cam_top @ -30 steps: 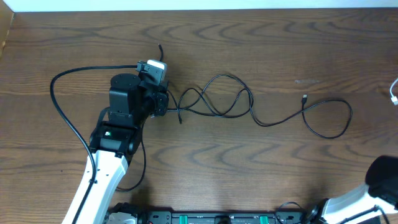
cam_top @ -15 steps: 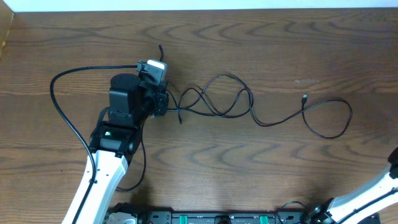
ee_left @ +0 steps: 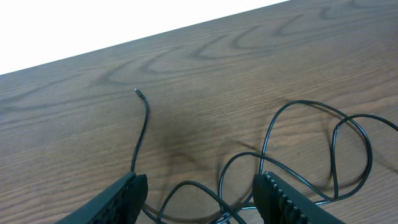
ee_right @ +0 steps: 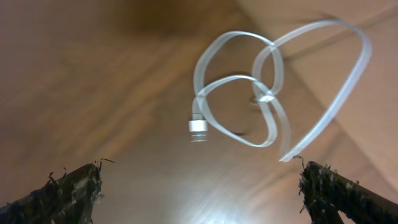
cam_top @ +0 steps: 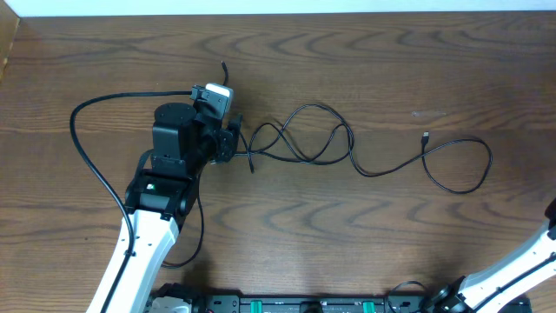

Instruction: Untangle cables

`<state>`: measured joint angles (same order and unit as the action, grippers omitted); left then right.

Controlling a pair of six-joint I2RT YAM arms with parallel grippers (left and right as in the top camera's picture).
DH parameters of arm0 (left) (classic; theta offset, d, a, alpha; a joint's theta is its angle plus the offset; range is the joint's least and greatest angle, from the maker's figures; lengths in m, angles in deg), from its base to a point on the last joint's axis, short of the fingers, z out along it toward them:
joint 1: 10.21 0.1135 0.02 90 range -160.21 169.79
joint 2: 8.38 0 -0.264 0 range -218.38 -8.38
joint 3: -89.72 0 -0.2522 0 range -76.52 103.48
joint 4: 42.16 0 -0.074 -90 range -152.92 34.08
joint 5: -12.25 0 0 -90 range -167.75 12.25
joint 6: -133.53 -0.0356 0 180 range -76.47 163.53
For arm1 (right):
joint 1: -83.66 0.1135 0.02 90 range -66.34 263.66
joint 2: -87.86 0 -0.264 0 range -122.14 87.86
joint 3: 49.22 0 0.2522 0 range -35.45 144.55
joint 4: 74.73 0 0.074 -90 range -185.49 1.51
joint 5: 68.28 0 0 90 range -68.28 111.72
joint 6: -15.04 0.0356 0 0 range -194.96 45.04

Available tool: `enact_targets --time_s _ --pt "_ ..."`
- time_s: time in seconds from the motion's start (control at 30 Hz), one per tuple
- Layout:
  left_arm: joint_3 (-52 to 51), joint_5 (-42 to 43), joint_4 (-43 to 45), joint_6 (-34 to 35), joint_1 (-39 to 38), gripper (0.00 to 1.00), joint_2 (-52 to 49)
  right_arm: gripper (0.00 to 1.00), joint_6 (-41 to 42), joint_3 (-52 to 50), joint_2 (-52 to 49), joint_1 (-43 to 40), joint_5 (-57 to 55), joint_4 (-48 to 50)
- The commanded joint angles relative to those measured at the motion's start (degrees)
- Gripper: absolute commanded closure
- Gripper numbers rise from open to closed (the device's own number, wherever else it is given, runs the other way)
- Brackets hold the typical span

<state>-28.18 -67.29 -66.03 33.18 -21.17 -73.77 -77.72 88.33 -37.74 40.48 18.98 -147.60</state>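
The loops' plug-side bend (cam_top: 350,142) is opposite my left gripper. My right gripper should grab the black cable there next, and then I will pull the crossings apart.
A thin black cable (cam_top: 382,169) runs in crossing loops across the table's middle, its small plug (cam_top: 426,136) at the right. My left gripper (cam_top: 233,139) stands at the loops' left end. In the left wrist view it (ee_left: 202,186) is open, and a loop of the cable (ee_left: 193,185) lies loose between the fingers. Another strand runs up to a free tip (ee_left: 137,92). My right gripper (ee_right: 202,186) is open wide with nothing in it. Beyond it lies a blurred, knotted whitish cable (ee_right: 267,96) with a plug (ee_right: 199,127). Overhead shows only the right arm (cam_top: 521,261), not its gripper.
The left arm's thick black wire (cam_top: 82,148) arcs over the table at the left. The table's far edge (cam_top: 278,10) runs along the top. A black rail (cam_top: 304,304) runs along the near side.
The left gripper's jaws have opened, and the black cable now lies loose between them. The right arm has swung off past the right edge, and its gripper has opened.
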Motion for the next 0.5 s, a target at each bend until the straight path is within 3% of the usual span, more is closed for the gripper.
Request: enact_targets --time_s 0.0,0.13,0.23,0.47 --pt "0.6 0.5 -0.1 0.1 0.2 0.41 -0.2 0.01 -1.7 0.8 7.0 4.5 11.1 -0.3" --pt "0.6 0.5 -0.1 0.1 0.2 0.40 -0.2 0.01 -7.0 0.8 10.8 12.9 16.5 -2.3" --pt "0.6 0.5 -0.2 0.1 0.2 0.40 -0.2 0.01 -11.6 0.8 11.2 21.3 15.0 -5.4" --pt "0.6 0.5 -0.4 0.1 0.2 0.40 -0.3 0.01 -13.0 -1.0 9.8 39.9 8.5 -12.0"
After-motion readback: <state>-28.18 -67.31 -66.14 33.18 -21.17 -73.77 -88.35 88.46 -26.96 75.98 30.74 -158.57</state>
